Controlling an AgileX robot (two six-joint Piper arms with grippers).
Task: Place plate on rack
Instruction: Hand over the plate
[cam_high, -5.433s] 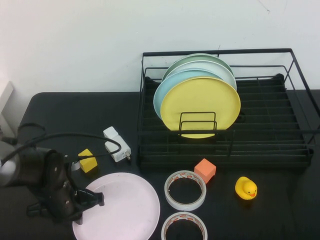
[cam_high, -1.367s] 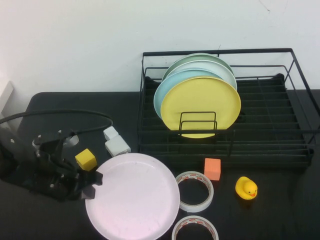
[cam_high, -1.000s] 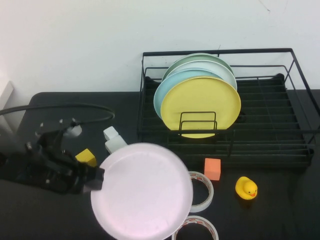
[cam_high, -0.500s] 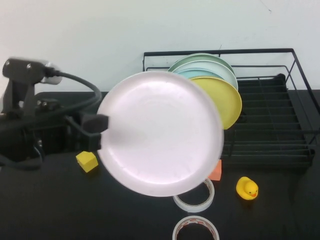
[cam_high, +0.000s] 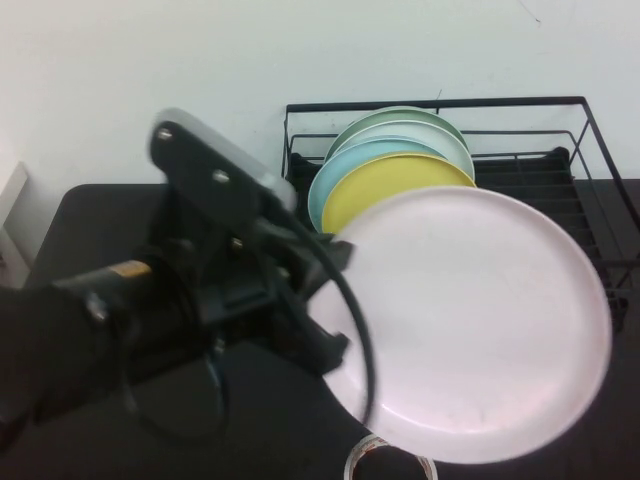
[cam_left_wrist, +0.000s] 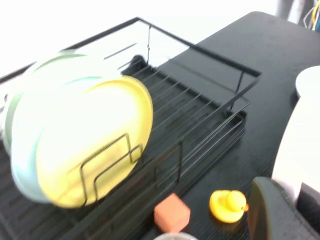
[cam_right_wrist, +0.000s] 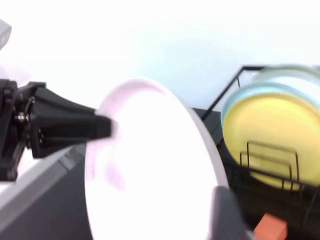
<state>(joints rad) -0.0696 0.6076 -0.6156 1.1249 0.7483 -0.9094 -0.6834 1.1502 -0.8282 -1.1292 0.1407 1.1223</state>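
Note:
I need to pinch the plate by its thin free rim (cam_high: 608, 330) (cam_right_wrist: 216, 162) with my right gripper next, because the plate's broad side is too wide for the gripper's fingers.
My left gripper (cam_high: 335, 300) is shut on the left rim of the large pale pink plate (cam_high: 470, 320) and holds it high, tilted up on edge, in front of the black wire rack (cam_high: 560, 110). In the left wrist view the plate's rim (cam_left_wrist: 300, 130) sits between the dark fingers (cam_left_wrist: 272, 210). The right wrist view shows the plate (cam_right_wrist: 150, 165) face-on with the left gripper (cam_right_wrist: 75, 127) on its far rim. My right gripper (cam_right_wrist: 227, 220) shows only as a dark edge there, close to the plate's near rim; its arm is out of the high view.
The rack holds several upright plates, a yellow plate (cam_high: 380, 185) in front and a light blue plate (cam_high: 330, 180) behind. A yellow duck (cam_left_wrist: 227, 205) and an orange cube (cam_left_wrist: 171, 214) lie on the black table before the rack. A tape roll (cam_high: 355, 462) peeks out below the plate.
My left arm has lifted the pink plate off the table, tipped it upright and swung it right and toward the camera, so it now covers the rack's front right and the small objects.

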